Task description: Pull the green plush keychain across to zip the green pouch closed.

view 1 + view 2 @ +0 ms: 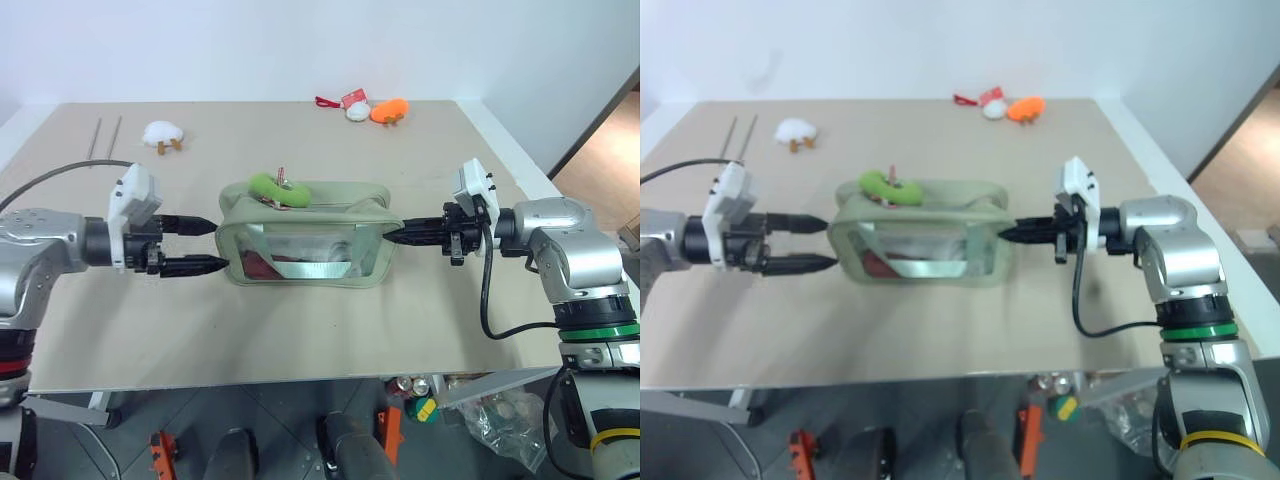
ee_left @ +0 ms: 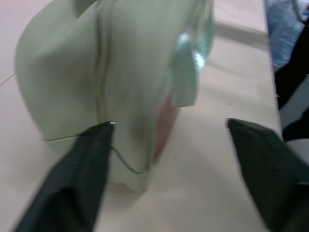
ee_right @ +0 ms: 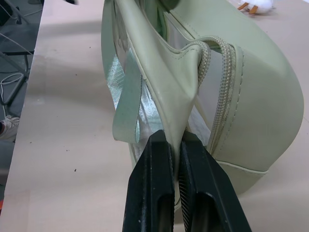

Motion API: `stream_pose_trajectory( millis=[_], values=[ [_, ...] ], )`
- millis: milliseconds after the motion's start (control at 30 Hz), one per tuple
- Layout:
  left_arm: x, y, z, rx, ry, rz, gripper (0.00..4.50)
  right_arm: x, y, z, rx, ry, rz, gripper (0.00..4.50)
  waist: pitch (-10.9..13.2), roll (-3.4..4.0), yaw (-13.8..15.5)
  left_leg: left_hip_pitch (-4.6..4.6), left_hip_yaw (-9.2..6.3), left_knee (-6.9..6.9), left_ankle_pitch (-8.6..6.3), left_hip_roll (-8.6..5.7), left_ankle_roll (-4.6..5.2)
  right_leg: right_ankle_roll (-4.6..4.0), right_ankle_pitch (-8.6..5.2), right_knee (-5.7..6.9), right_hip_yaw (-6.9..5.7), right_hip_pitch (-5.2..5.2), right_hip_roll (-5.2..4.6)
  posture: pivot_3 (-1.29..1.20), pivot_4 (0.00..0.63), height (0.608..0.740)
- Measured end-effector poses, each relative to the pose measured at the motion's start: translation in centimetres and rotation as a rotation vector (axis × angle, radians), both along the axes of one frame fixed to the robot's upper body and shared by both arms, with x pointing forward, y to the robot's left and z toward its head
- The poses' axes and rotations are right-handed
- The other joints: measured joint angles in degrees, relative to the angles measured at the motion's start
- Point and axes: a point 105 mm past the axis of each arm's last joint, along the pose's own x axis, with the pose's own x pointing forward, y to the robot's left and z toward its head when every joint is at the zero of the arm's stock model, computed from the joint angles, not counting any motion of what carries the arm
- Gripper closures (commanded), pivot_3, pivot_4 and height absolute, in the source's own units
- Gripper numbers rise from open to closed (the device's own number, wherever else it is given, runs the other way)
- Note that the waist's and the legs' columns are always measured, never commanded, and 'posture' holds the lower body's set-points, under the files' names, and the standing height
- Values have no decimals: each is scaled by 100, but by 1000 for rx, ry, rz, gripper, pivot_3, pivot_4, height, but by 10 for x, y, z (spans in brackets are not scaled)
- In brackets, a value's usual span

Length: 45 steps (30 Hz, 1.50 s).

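The pouch [image 1: 305, 245] is far wider than the open fingers of the left gripper, so the left gripper next needs to grab it by its front corner edge [image 1: 232, 258] beside the clear window.
The green pouch [image 1: 305, 245] lies in the middle of the table, its long side toward me. The green plush keychain [image 1: 268, 187] rests on top of it, near its left end. My left gripper [image 1: 218, 245] is open at the pouch's left end, one fingertip [image 2: 94, 154] against the end wall and the other off to the side above the table. My right gripper [image 1: 392, 237] is shut on the pouch's right end. In the right wrist view the fingers [image 3: 159, 183] pinch a fold of pale green fabric beside the zipper [image 3: 224, 96].
A white plush toy [image 1: 162, 134] lies at the back left beside two thin metal rods [image 1: 105, 135]. An orange plush toy [image 1: 390, 110] and a small white one with a red tag [image 1: 355, 105] sit at the far edge. The table's front edge [image 1: 300, 378] is near.
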Motion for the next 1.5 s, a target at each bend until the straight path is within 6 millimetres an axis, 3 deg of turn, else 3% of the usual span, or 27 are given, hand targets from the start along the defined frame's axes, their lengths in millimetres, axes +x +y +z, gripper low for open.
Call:
stream_pose_trajectory(
  millis=[233, 267, 567, 667, 833, 1000, 1233, 1333, 1400, 1500],
  values=[
    [10, -8, 0, -52, -20, 19, 4336, 0, 0, 0, 0, 1, -3, 4500, 0, 0, 4, 0, 0, 0, 0, 0, 0, 1, 1, 0, 1, 0, 0, 0, 150, 740],
    [10, -8, 0, -55, -20, 22, 4463, 0, 0, 0, 0, 1, -4, 4500, 0, 0, 4, 0, 0, 0, 0, 0, 0, 1, 1, 0, 1, 0, 0, 0, 150, 740],
    [14, -10, -9, -117, -47, 104, 4463, -1, -1, -3, 9, 25, -25, 4500, -1, 0, 20, 15, 0, 3, 0, -2, 0, 3, 2, 0, 1, 19, -3, 0, 150, 740],
    [15, -11, -10, -128, -51, 119, 4500, -1, -2, -4, 22, 48, -32, 3722, -1, 0, 32, 21, -1, 6, 2, -4, 2, 4, 5, 0, 1, 26, -3, 0, 150, 740],
    [18, -17, -13, -167, -57, 154, 4500, -8, 2, 2, 55, 67, -23, 1986, -2, 2, 50, 41, -7, 9, 3, -12, 4, 3, 4, -5, 1, 54, -8, 0, 150, 740],
    [20, -20, -15, -194, -57, 170, 4500, -9, -10, 13, 96, 55, -78, 314, -2, 2, 64, 47, -7, 10, 3, -21, 4, 2, -3, -10, 2, 66, -20, 0, 150, 740],
    [18, -18, -15, -204, -61, 176, 4500, -13, -39, 38, 131, 17, -182, 314, -2, 2, 57, 49, -7, 9, 3, -25, 4, 2, -7, -13, 3, 66, -22, 0, 150, 740],
    [18, -16, -16, -205, -63, 181, 4500, -11, -27, 63, 202, -34, -161, 314, -2, 3, 21, 63, -4, 6, 3, -25, 5, -3, -4, -12, 11, 69, -18, 0, 150, 740],
    [18, -15, -16, -208, -69, 186, 4500, -10, 3, 84, 240, -90, -117, 314, -2, 4, -9, 74, -9, 1, 4, -25, 5, -9, 1, -12, 17, 72, -12, 0, 150, 740],
    [18, -17, -19, -218, -69, 180, 4500, -11, 50, 84, 183, -85, -68, 314, -3, 3, -5, 77, -19, -3, 6, -25, 9, -15, -1, -11, 13, 75, -9, 0, 150, 740]
  ],
)
